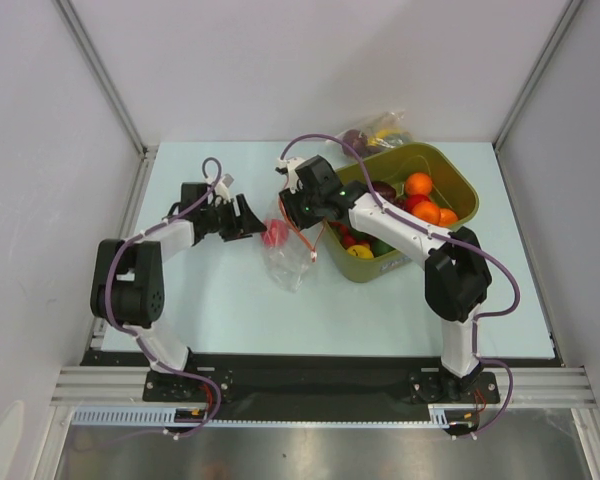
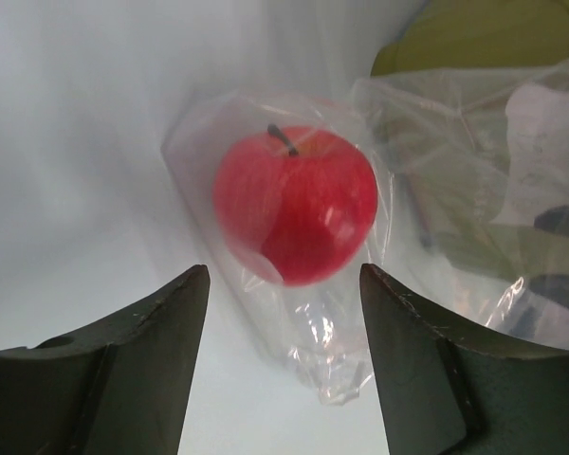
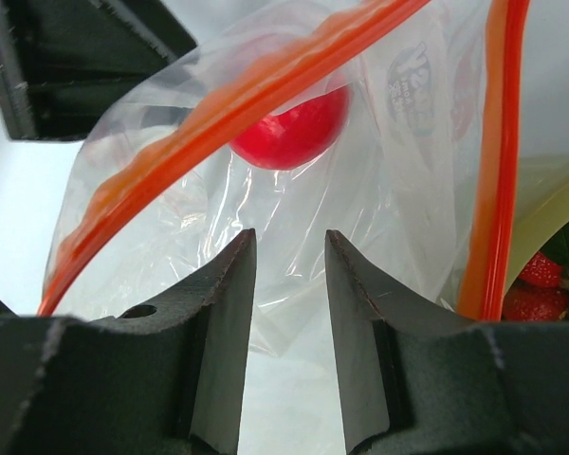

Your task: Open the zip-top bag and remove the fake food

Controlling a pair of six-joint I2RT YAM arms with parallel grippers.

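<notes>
My left gripper will next pinch the zip-top bag's bottom corner [image 2: 328, 362] at its closed end, so that the bag's opening stays free to remove the apple [image 2: 299, 204].
The zip-top bag [image 1: 292, 262] lies crumpled on the table between my two grippers. Its red-orange zip strip [image 3: 266, 85] is parted into two strands, so the mouth gapes. A red apple [image 2: 299, 204] sits inside the bag, and it also shows in the right wrist view [image 3: 289, 133] and the top view [image 1: 274, 236]. My left gripper [image 2: 284, 270] is open at the bag's closed end, with a bottom corner of the plastic between its jaws, untouched. My right gripper [image 3: 291, 237] is narrowly open at the bag's mouth, with plastic just beyond its tips.
An olive-green bin [image 1: 462, 182] stands right of the bag, holding oranges [image 1: 418, 184], a dark maroon fruit [image 1: 382, 190], a yellow fruit and small red pieces. A second clear bag [image 1: 380, 132] with yellow and dark shapes lies behind the bin at the back wall.
</notes>
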